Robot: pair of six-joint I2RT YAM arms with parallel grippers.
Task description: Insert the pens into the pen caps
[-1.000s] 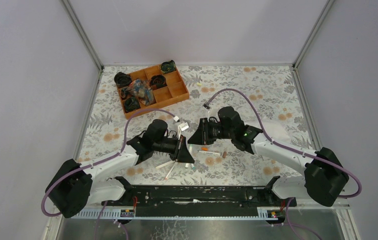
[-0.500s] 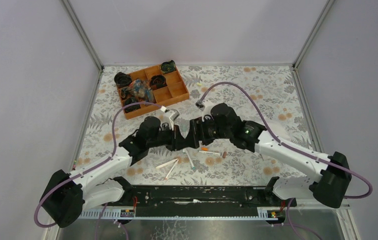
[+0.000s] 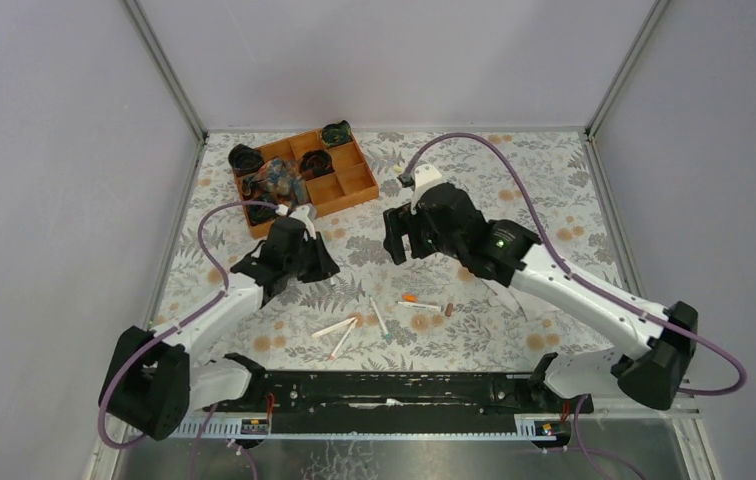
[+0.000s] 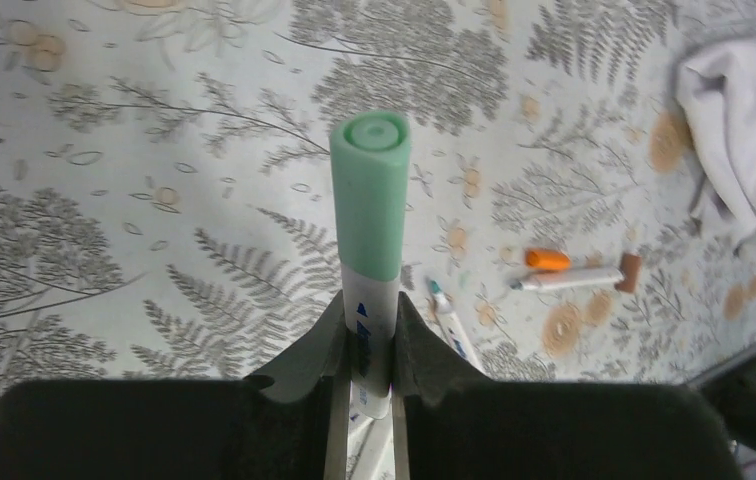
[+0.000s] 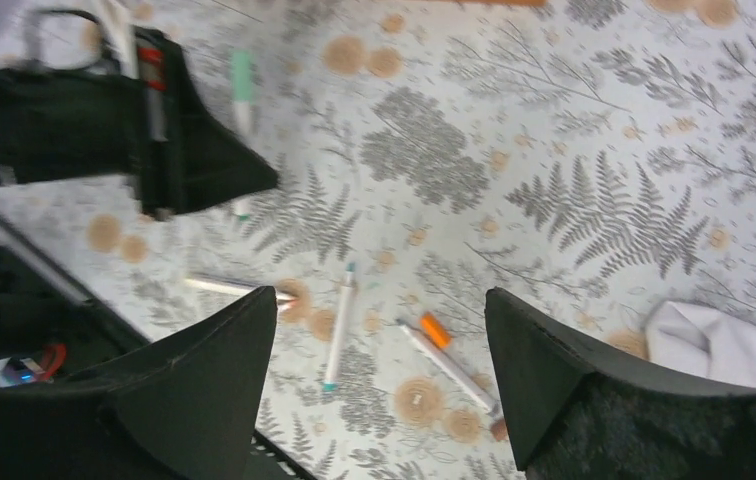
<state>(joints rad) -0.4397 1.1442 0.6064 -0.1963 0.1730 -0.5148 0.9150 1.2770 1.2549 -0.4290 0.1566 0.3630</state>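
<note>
My left gripper must keep holding the white pen above the cloth; it would fall onto empty cloth if I opened now. I should lower it about 6 cm and move it about 4 cm to the left first, then let go.
My left gripper [image 4: 369,310] is shut on a white pen [image 4: 372,305] that carries a green pen cap [image 4: 370,200] and stands out beyond the fingers, above the table. From above, this gripper [image 3: 326,268] sits left of centre. My right gripper [image 5: 382,295] is open and holds nothing; it hangs high over the loose pens, behind the middle of the table [image 3: 396,245]. On the cloth lie a teal-tipped pen [image 5: 339,325], a pen [image 5: 449,368] beside an orange cap [image 5: 435,330], a brown cap [image 4: 632,272], and two more pens [image 3: 339,333].
An orange compartment tray [image 3: 354,186] with dark coiled things stands at the back left. A crumpled white cloth [image 4: 744,110] lies right of the loose pens. The floral cloth ends at metal rails left and right.
Half a second ago the two grippers met nose to nose over the pens. They have drawn apart: the right one opened and rose backward, the left one pulled back left with the green-capped pen.
</note>
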